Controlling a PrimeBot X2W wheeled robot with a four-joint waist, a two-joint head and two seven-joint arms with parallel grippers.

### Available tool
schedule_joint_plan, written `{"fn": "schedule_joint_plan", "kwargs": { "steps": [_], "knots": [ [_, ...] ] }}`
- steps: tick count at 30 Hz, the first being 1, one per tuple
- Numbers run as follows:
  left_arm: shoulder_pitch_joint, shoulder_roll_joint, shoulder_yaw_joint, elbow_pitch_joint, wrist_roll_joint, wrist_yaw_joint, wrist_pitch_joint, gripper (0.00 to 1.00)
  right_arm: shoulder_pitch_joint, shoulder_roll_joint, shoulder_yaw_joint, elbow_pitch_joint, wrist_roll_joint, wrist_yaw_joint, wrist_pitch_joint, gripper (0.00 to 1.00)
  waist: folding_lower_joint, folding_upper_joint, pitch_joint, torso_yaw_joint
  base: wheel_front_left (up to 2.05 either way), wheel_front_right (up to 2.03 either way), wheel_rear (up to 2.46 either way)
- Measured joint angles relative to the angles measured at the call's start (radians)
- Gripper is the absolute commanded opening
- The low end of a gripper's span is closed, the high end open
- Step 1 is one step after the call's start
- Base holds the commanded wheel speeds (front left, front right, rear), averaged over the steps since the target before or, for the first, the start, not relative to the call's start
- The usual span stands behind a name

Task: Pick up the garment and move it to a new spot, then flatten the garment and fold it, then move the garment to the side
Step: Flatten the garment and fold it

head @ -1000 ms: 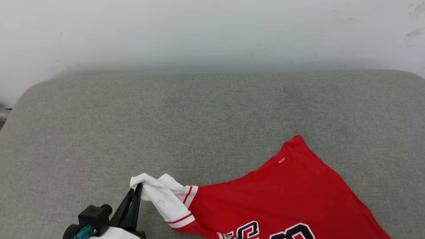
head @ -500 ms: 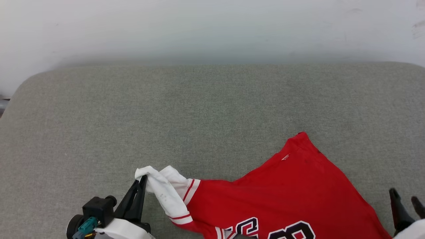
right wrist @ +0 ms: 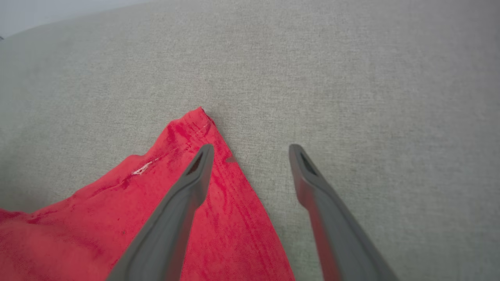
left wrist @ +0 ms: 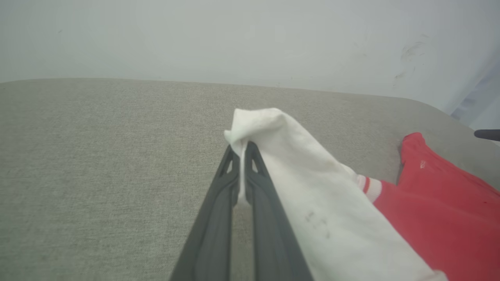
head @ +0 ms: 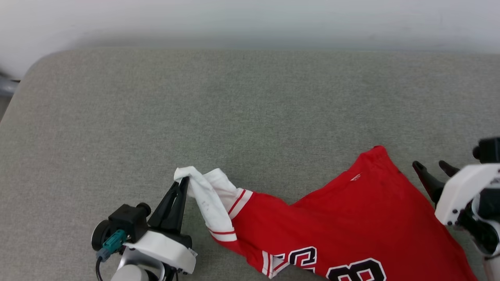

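Observation:
The garment's red body (head: 375,215) lies flat and wide on the surface, so the robot's right gripper should next pinch the garment by its red hem corner (head: 378,152).
The garment (head: 351,218), a red jersey with black white-outlined lettering, lies rumpled on the grey padded surface (head: 250,109) at the lower right. Its white sleeve (head: 207,195) with red-striped trim is lifted to the left. My left gripper (head: 183,181) is shut on the tip of that sleeve. The left wrist view shows the sleeve (left wrist: 297,168) pinched between the closed fingers of the left gripper (left wrist: 240,146). My right gripper (head: 429,166) stands open just right of the garment's far red corner. In the right wrist view the right gripper (right wrist: 250,150) straddles the edge of the garment (right wrist: 78,226), one finger above the red cloth.
The grey padded surface stretches wide to the left and far side, ending at a white wall (head: 250,19). Its rounded left corner (head: 35,66) drops off beside a dark object at the frame edge.
The head camera has tilted down. My right gripper has come into view at the right, opened and risen beside the garment's red corner. The left gripper still holds the sleeve.

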Motion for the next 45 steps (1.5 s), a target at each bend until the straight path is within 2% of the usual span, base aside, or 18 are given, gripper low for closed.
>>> {"fn": "schedule_joint_plan", "kwargs": {
  "steps": [4,7,11,14,21,23,24,29,35,41,45],
  "knots": [
    [-0.033,-0.003,-0.018,-0.005,0.0,0.0,0.0,0.0,-0.099,-0.071,0.119,0.012,0.031,0.0,0.15,1.0,0.0,0.0,0.031,0.02,0.0,0.0,0.0],
    [-0.052,-0.006,-0.027,-0.014,-0.001,0.0,0.0,0.0,-0.162,-0.105,0.2,0.023,0.042,0.0,0.223,1.0,0.0,0.0,0.058,0.032,0.0,0.0,0.0],
    [-0.075,-0.01,-0.037,-0.027,-0.001,0.0,0.0,0.0,-0.236,-0.143,0.29,0.06,0.045,0.0,0.254,1.0,0.0,0.0,0.095,0.048,0.0,0.0,0.0],
    [-0.083,-0.011,-0.042,-0.035,-0.001,0.0,0.0,0.0,-0.271,-0.148,0.347,0.106,0.053,0.0,0.264,1.0,0.0001,0.0,0.119,0.06,0.0,0.0,0.0],
    [-0.102,-0.015,-0.05,-0.044,-0.002,0.0,0.0,0.0,-0.334,-0.179,0.452,0.205,0.135,-0.002,0.349,1.0,-0.0001,0.0,0.16,0.082,0.0,0.0,0.0],
    [-0.102,-0.015,-0.049,-0.043,-0.002,0.0,0.0,0.0,-0.35,-0.182,0.464,0.223,0.165,-0.002,0.388,0.15,-0.0002,-0.0001,0.164,0.085,0.0,0.0,0.0],
    [-0.103,-0.016,-0.049,-0.043,-0.002,0.0,0.0,0.0,-0.357,-0.184,0.468,0.231,0.18,-0.003,0.401,0.0,-0.0002,-0.0001,0.165,0.086,0.0,0.0,0.0],
    [-0.104,-0.017,-0.043,-0.041,-0.003,0.0,0.0,0.0,-0.372,-0.186,0.511,0.246,0.221,-0.002,0.408,0.0,-0.0001,0.0,0.159,0.085,0.0,0.0,0.0],
    [-0.098,-0.011,-0.034,-0.031,-0.003,0.0,0.0,0.0,-0.392,-0.184,0.529,0.267,0.221,0.0,0.319,0.0,-0.0001,0.0,0.127,0.073,0.0,0.0,0.0],
    [-0.095,0.008,-0.012,-0.021,0.0,0.0,0.0,0.0,-0.43,-0.161,0.468,0.288,0.16,0.0,0.207,0.0,-0.0001,0.0,0.079,0.051,0.0,0.0,0.0],
    [-0.134,0.04,-0.013,-0.008,0.002,0.0,0.0,0.0,-0.446,-0.133,0.413,0.311,0.1,0.0,0.152,0.0,-0.0001,0.0,0.05,0.03,0.0,0.0,0.0]
  ]
}}
